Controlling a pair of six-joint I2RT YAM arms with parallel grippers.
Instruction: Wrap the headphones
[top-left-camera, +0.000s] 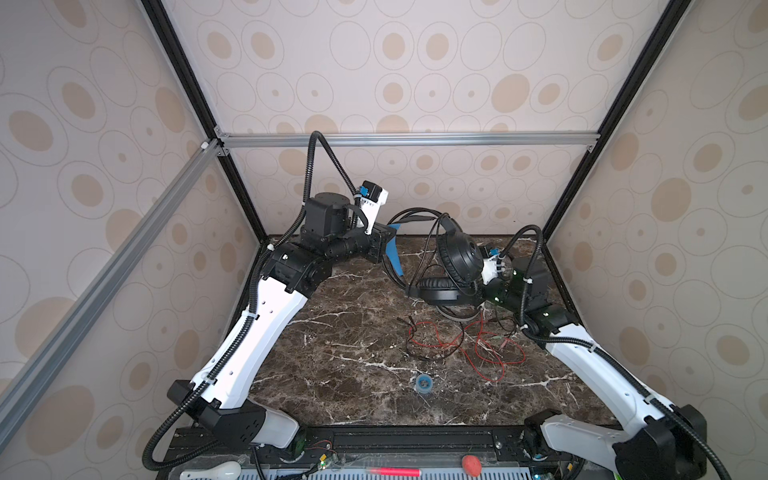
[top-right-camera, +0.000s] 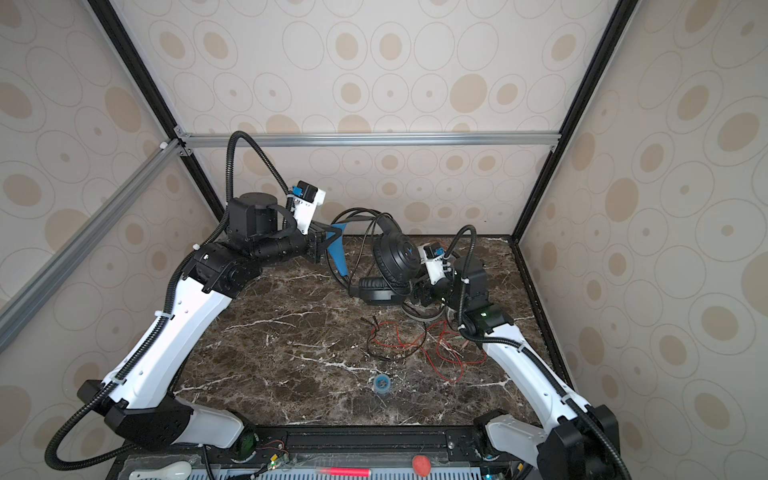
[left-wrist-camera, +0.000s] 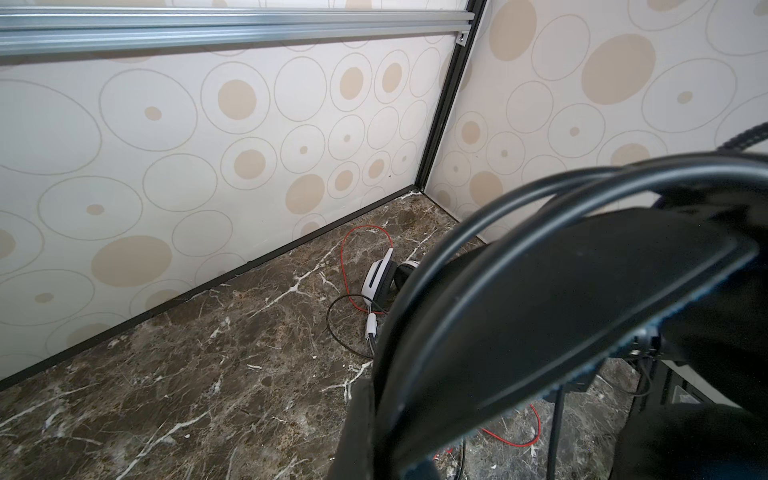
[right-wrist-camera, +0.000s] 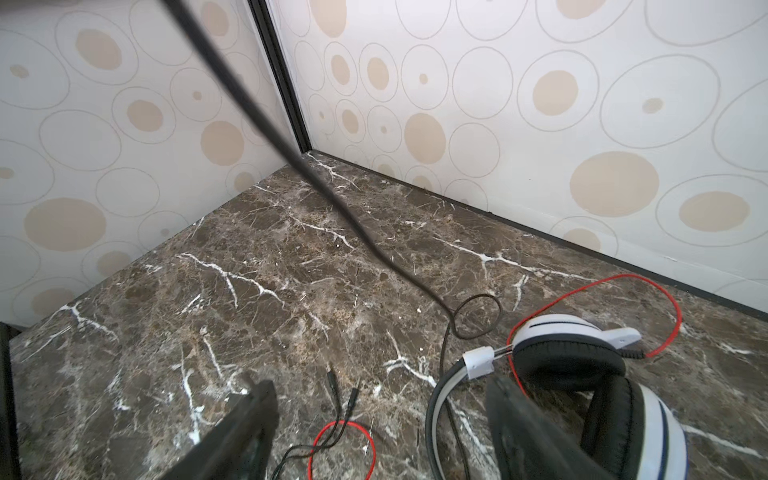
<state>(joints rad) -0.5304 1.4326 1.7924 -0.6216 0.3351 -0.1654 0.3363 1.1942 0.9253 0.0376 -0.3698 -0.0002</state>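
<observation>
I need to grab the black cord with my right gripper next, by its loose part below the black headphones, so that there is slack to wrap around them.
The black headphones (top-left-camera: 459, 257) (top-right-camera: 395, 259) hang above the back of the marble table (top-left-camera: 340, 332), one cup upright, the other flat. My left gripper (top-left-camera: 395, 259) (top-right-camera: 338, 257) (left-wrist-camera: 386, 436), with black fingers, is shut on their headband (left-wrist-camera: 540, 299) and the looped black cord. The white headphones (right-wrist-camera: 582, 374) (top-left-camera: 461, 316) with black pads lie on the table below. Their red cord (top-left-camera: 478, 345) (right-wrist-camera: 623, 282) sprawls loose. My right gripper (right-wrist-camera: 382, 415) stands open just over the table, beside the white headband, nothing between its fingers; in both top views the black headphones largely hide it.
Two black plugs (right-wrist-camera: 340, 395) lie on the marble between my right fingers. A black cord (right-wrist-camera: 478, 316) runs down from above and loops near the white cup. A small blue ring (top-left-camera: 424, 382) sits toward the front. Patterned walls close the back and both sides.
</observation>
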